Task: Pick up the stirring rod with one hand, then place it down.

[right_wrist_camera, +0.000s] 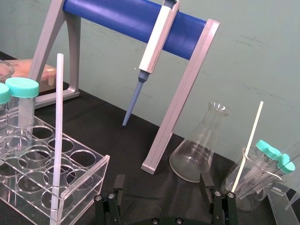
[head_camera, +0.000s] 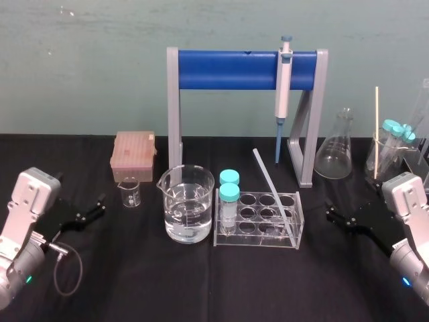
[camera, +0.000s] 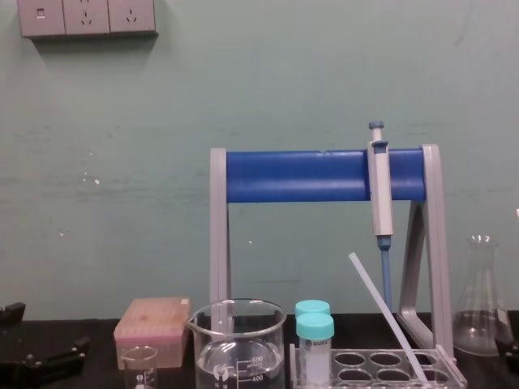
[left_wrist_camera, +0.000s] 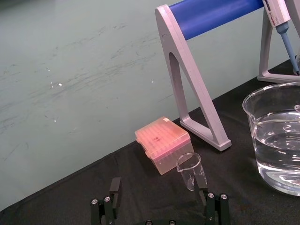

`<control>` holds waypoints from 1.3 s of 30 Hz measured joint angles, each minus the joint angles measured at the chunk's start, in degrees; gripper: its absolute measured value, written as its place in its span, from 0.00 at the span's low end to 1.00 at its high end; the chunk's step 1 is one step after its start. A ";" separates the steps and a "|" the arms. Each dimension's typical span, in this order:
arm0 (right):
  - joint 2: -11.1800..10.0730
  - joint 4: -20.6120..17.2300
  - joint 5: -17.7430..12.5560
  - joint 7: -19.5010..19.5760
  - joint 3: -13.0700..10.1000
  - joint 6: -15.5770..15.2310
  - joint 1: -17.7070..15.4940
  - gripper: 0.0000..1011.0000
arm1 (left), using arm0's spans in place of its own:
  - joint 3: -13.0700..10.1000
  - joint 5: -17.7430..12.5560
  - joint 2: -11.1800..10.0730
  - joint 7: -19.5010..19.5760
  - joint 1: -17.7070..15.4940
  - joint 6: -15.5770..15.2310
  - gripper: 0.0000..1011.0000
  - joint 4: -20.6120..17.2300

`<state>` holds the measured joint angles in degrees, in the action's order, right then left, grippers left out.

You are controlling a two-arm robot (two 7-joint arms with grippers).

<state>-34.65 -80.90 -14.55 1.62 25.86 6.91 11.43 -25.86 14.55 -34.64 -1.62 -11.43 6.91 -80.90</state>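
Observation:
The robot's right gripper will next grab the stirring rod by its bare upper part (camera: 367,276) (right_wrist_camera: 59,89), since the sides and rings of the rack close around the bottom of the stirring rod.
The stirring rod (head_camera: 272,187), a thin whitish translucent rod, leans in the clear test-tube rack (head_camera: 290,239) at mid-table, its top tilted toward the back left. The right wrist view shows the stirring rod (right_wrist_camera: 57,140) standing in a front hole of the rack (right_wrist_camera: 89,187). My right gripper (head_camera: 330,212) hovers low to the right of the rack, open and empty, its fingers (right_wrist_camera: 118,183) spread wide. On the far left my left gripper (head_camera: 99,204) is open too, with nothing between its fingers (left_wrist_camera: 115,187).
Two teal-capped tubes (head_camera: 229,194) stand at the rack's left end. A water-filled beaker (head_camera: 188,204), small beaker (head_camera: 129,193) and pink tip box (head_camera: 134,154) lie left. Behind, a grey-and-blue stand (head_camera: 241,70) holds a pipette (head_camera: 283,80). Right: a flask (head_camera: 335,151) and a wooden stick (head_camera: 376,131) in a beaker.

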 joint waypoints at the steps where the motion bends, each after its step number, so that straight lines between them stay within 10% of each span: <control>1: 0.00 -0.01 0.00 0.00 0.00 0.00 0.00 0.99 | 0.00 0.00 0.00 0.00 0.00 0.00 0.99 0.00; 39: 0.00 0.00 0.00 0.00 0.00 0.00 0.00 0.99 | 0.00 0.00 0.00 0.00 0.00 0.00 0.99 0.00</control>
<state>-34.65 -80.90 -14.55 1.62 25.86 6.91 11.43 -25.86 14.55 -34.65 -1.62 -11.43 6.91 -80.90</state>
